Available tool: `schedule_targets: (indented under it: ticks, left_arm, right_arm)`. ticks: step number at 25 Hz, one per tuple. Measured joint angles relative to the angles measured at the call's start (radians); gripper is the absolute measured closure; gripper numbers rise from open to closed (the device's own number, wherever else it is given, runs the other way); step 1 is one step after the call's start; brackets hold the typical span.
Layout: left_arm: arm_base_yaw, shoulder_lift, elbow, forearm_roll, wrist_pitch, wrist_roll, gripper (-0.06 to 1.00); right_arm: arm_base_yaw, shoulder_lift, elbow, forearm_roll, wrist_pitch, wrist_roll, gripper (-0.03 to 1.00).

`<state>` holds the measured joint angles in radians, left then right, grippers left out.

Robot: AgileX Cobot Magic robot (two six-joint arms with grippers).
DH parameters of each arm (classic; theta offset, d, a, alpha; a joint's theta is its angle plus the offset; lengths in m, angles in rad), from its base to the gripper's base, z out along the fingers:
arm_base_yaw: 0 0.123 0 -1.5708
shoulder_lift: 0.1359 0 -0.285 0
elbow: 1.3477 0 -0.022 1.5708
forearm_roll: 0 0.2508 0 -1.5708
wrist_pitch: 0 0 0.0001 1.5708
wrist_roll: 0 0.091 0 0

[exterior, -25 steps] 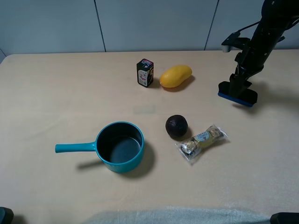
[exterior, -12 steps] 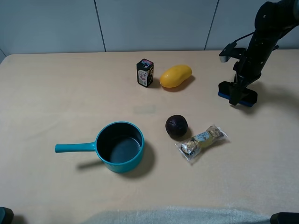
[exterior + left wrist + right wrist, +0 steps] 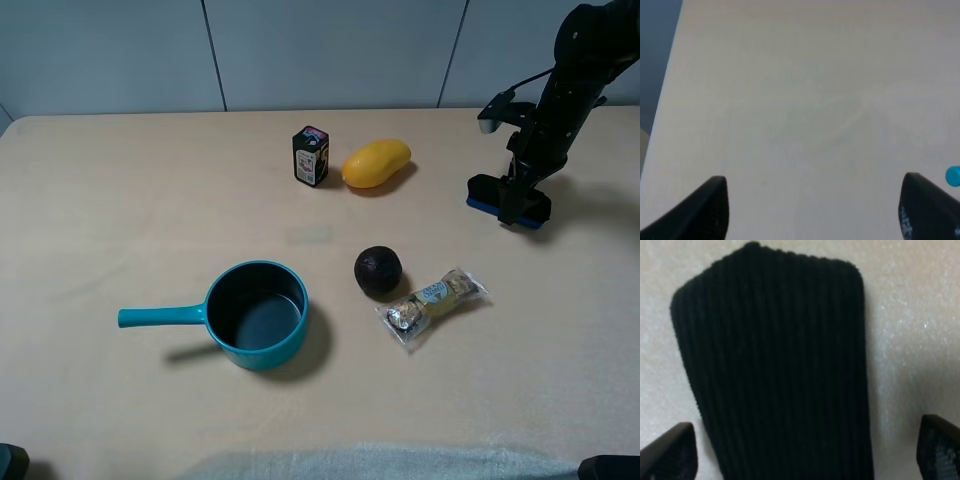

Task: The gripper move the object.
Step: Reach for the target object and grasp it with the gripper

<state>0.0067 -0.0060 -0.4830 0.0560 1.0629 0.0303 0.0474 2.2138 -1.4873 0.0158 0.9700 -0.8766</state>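
Note:
The robot's right gripper should close on the block now: its fingers are low on both sides of the ribbed black top, so it would hold the block.
The object, an oblong block with a black felt top on a blue base, lies on the table at the far right. In the right wrist view its ribbed black top fills the middle of the frame, with table on both sides. My right gripper hangs straight over it, open. In the right wrist view its two fingertips stand wide apart on either side of the block, with bare table showing between each and the block. My left gripper is open and empty over bare table.
A teal saucepan stands front centre, its handle tip just in the left wrist view. A dark round fruit and a wrapped candy pack lie in the middle. A small black box and a yellow mango are further back.
The block was flat on the table a second ago and still lies there. The right wrist has shifted slightly to the right.

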Motion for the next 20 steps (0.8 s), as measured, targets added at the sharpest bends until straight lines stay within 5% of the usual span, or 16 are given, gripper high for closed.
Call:
schedule_targets:
  ticks: [6, 20]
  left_arm:
    - [0.0, 0.0, 0.0, 0.0, 0.0, 0.0, 0.24]
    - [0.0, 0.0, 0.0, 0.0, 0.0, 0.0, 0.24]
  right_arm:
    - [0.0, 0.0, 0.0, 0.0, -0.008, 0.0, 0.32]
    - [0.0, 0.003, 0.0, 0.011, -0.008, 0.0, 0.56]
